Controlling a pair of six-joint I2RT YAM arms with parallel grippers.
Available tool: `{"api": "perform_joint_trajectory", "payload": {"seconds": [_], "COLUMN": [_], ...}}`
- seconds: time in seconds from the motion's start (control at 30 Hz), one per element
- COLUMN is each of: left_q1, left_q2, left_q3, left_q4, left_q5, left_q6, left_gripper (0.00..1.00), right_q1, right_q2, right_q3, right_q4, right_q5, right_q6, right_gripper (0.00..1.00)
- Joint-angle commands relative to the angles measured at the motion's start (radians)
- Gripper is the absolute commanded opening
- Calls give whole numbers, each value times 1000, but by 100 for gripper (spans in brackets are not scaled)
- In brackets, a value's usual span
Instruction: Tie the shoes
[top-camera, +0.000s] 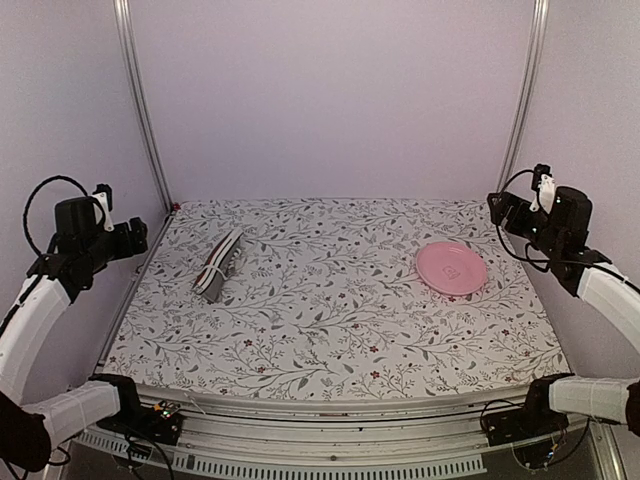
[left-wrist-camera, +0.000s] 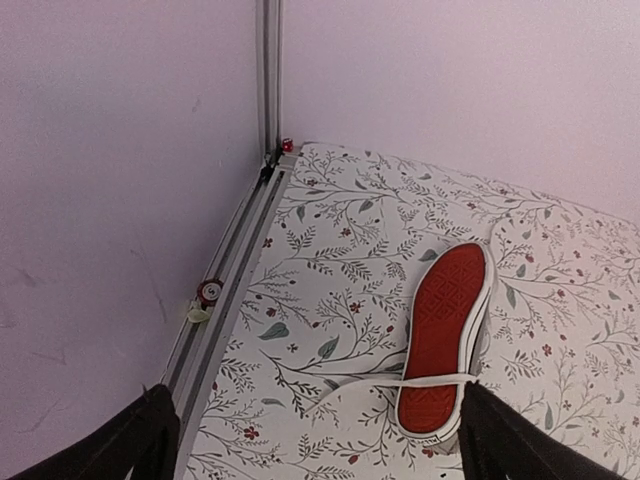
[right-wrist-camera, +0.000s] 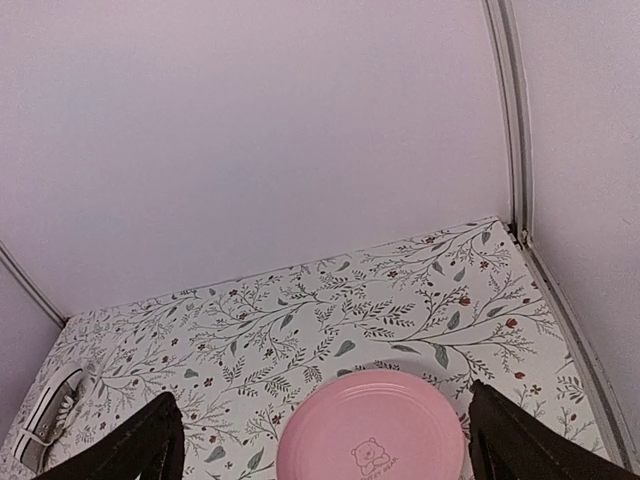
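I should next grab the grey sneaker by its red sole's edge (left-wrist-camera: 466, 329) with my left gripper, because it lies on its side and needs to be set down on its sole nearer the middle of the table for tying.
The grey sneaker (top-camera: 220, 265) lies on its side at the table's left, toe toward the back. In the left wrist view its red sole (left-wrist-camera: 450, 325) faces the camera, and a white lace (left-wrist-camera: 425, 380) lies across the sole and trails onto the cloth. My left gripper (top-camera: 138, 237) hangs raised at the left edge, left of the shoe, open and empty; its fingers (left-wrist-camera: 120, 445) stand wide apart. My right gripper (top-camera: 498, 208) is raised at the right edge, open and empty. The shoe also shows in the right wrist view (right-wrist-camera: 45, 420), far left.
A pink round plate (top-camera: 452, 268) with a bear print lies on the floral cloth at the right, just below my right gripper (right-wrist-camera: 320, 445). Aluminium frame posts (top-camera: 140, 100) stand at the back corners, with pale walls on three sides.
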Motion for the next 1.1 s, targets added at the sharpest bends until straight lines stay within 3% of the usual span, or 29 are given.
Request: {"api": "perform_joint_trajectory", "payload": {"seconds": [0.0, 0.17, 0.23, 0.3, 0.4, 0.6, 0.87, 1.07], "left_q1": [9, 2, -37, -116, -213, -289, -340, -376], "left_q2": [19, 102, 150, 212, 360, 693, 1097, 1251], "left_q3": [23, 67, 106, 154, 252, 486, 786, 842], "left_q4": [16, -12, -18, -19, -28, -62, -220, -260], "left_q5": [-13, 60, 118, 71, 28, 70, 29, -74], "left_q6": [-9, 5, 35, 54, 60, 36, 55, 84], "left_gripper": [97, 96, 84, 81, 83, 79, 85, 91], "right_q1": [1, 1, 1, 1, 1, 1, 3, 3], "right_q2": [-102, -179, -217, -254, -296, -301, -270, -318], "right_q3": [-68, -97, -128, -157, -185, -232, -235, -326], "right_q4": [-63, -141, -142, -145, -162, -144, -156, -97], "right_q5": [27, -83, -134, -160, -189, -259, -361, -346], "right_q6": [29, 20, 8, 7, 16, 56, 38, 30], "right_gripper": [99, 99, 99, 99, 99, 99, 99, 99]}}
